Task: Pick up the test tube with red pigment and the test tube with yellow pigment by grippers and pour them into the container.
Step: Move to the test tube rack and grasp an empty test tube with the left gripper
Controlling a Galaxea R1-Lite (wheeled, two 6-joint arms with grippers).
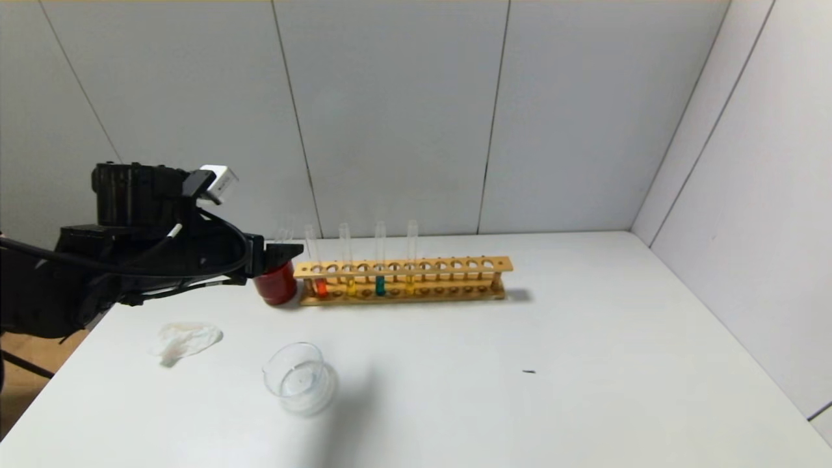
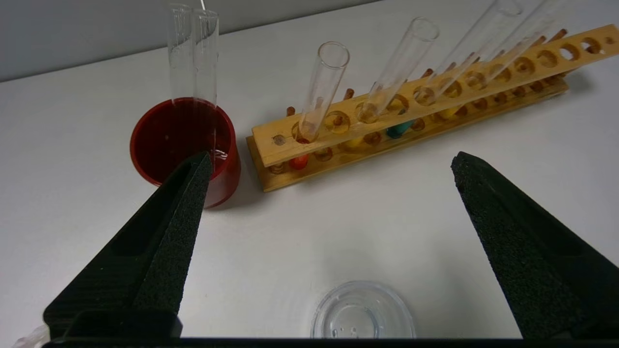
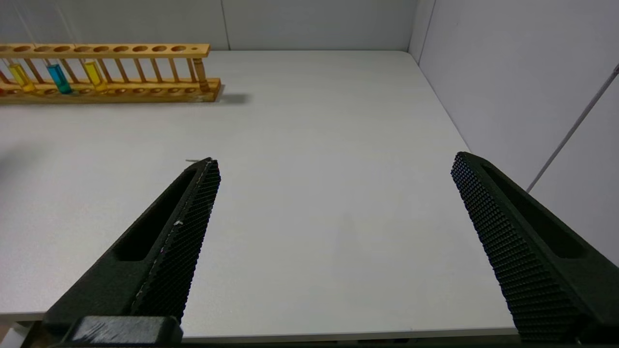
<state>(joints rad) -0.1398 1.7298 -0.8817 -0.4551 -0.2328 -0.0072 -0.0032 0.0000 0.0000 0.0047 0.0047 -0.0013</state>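
I should next pick up the red test tube with my left gripper by the bare glass above the rack (image 1: 312, 246), since the wooden rack encloses its lower end.
The test tube with red pigment (image 1: 318, 276) stands at the left end of a wooden rack (image 1: 455, 265). A test tube with yellow pigment (image 1: 350, 276) stands beside it, and a second yellow one (image 1: 411, 270) stands past a teal tube. My left gripper (image 1: 283, 253) is open and empty, raised just left of the rack by the red cup. In the left wrist view the gripper (image 2: 331, 162) faces the red tube (image 2: 319, 92) and the yellow tube (image 2: 396, 67), with the clear glass container (image 2: 362, 319) below it. The container (image 1: 300, 378) sits at the table's front. My right gripper (image 3: 333, 164) is open and empty.
An opaque dark red cup (image 1: 276, 283) holding two empty tubes (image 2: 193, 53) stands left of the rack. A teal tube (image 1: 380, 283) is in the rack. A crumpled tissue (image 1: 185, 339) lies at the front left. The right gripper hovers near the table's front right edge (image 3: 338, 333).
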